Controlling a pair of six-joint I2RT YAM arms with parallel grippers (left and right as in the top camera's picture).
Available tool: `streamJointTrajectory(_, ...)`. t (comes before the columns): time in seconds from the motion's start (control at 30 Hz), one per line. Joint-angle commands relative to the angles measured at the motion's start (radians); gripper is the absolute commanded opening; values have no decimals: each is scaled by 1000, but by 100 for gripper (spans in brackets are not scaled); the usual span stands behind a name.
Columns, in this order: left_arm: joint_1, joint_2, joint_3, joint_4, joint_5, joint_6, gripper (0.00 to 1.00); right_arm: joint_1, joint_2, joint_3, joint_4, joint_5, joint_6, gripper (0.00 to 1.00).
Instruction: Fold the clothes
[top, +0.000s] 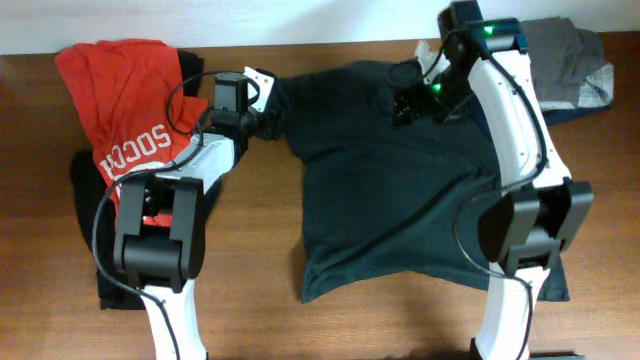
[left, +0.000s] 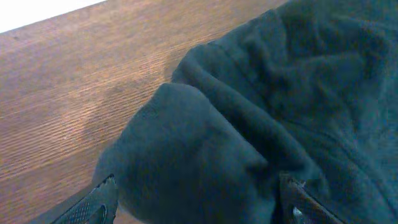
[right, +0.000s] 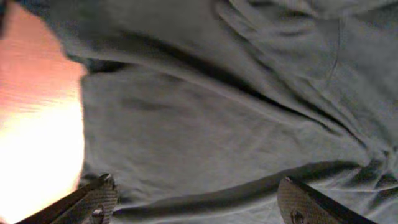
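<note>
My left gripper will grab the dark green T-shirt (top: 400, 190) by its bunched sleeve next. The T-shirt's body will stay free to stretch and spread for folding.
The clothes' main piece, a dark green T-shirt (top: 400, 190), lies spread on the wooden table (top: 250, 300). My left gripper (top: 268, 120) is at its left sleeve. In the left wrist view the bunched sleeve (left: 186, 155) lies between the wide-apart fingertips (left: 102, 199) of that gripper (left: 199, 205), which is open. My right gripper (top: 408, 100) hovers over the shirt's upper part near the collar. The right wrist view shows it (right: 199, 202) open, its fingers (right: 305, 202) spread above a long fold in the cloth (right: 205, 124).
A red garment with white print (top: 120, 110) lies at the back left, partly under the left arm. A grey garment (top: 570, 60) is heaped at the back right. Dark cloth (top: 105, 285) sits beneath the red garment, and more (top: 555, 285) beneath the grey one.
</note>
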Motion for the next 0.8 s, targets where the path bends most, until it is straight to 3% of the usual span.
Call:
streamJointTrajectory(0.0,3,31,32,6,78,16,80,6,-46,23,-14,6,2,86)
streamJointTrajectory(0.33,-45,102,32,19,143,-63,59,6,-75,23,-37,6,16,86)
streamJointTrajectory(0.53,-65,111,32,30,148,-63,25,6,-93,23,-40,6,16,86)
streamJointTrajectory(0.6,-65,111,32,33,148,-63,1,6,-94,23,-51,6,16,85)
streamJointTrajectory(0.77,-34,90,69,6,140,-149,0,6,-94,23,-96,6,17,77)
